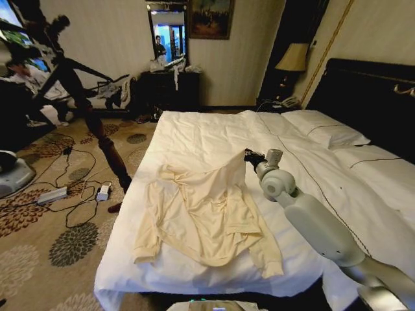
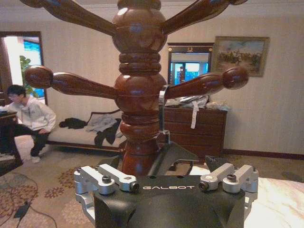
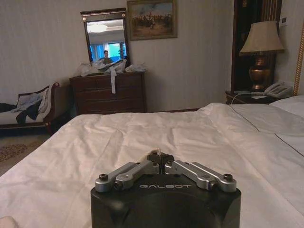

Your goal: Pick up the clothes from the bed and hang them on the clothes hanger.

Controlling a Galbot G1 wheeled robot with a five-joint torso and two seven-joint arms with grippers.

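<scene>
My left gripper reaches the black clothes hanger next and grabs one shoulder [image 2: 160, 164]. This leaves the opposite shoulder free to enter the top, while the silver hook stays outside.
The clothes [image 1: 204, 217], a cream long-sleeved top, lie spread on the near left part of the bed [image 1: 214, 133]. One edge is pulled up into a peak at my right gripper [image 1: 251, 157]. That gripper [image 3: 159, 157] is shut, with a pale scrap of fabric at its tips, low over the white duvet [image 3: 190, 137]. My left gripper [image 2: 167, 176] is open right in front of a wooden coat stand [image 2: 137, 95]. The black clothes hanger [image 2: 183, 154] sits just beyond it, its silver hook [image 2: 163, 109] rising beside a peg.
The coat stand [image 1: 97, 133] rises from the carpet left of the bed, with cables and power bricks [image 1: 71, 194] around its foot. White pillows [image 1: 327, 133] and a black headboard [image 1: 369, 97] are on the right. A dresser [image 1: 170, 87] stands at the far wall.
</scene>
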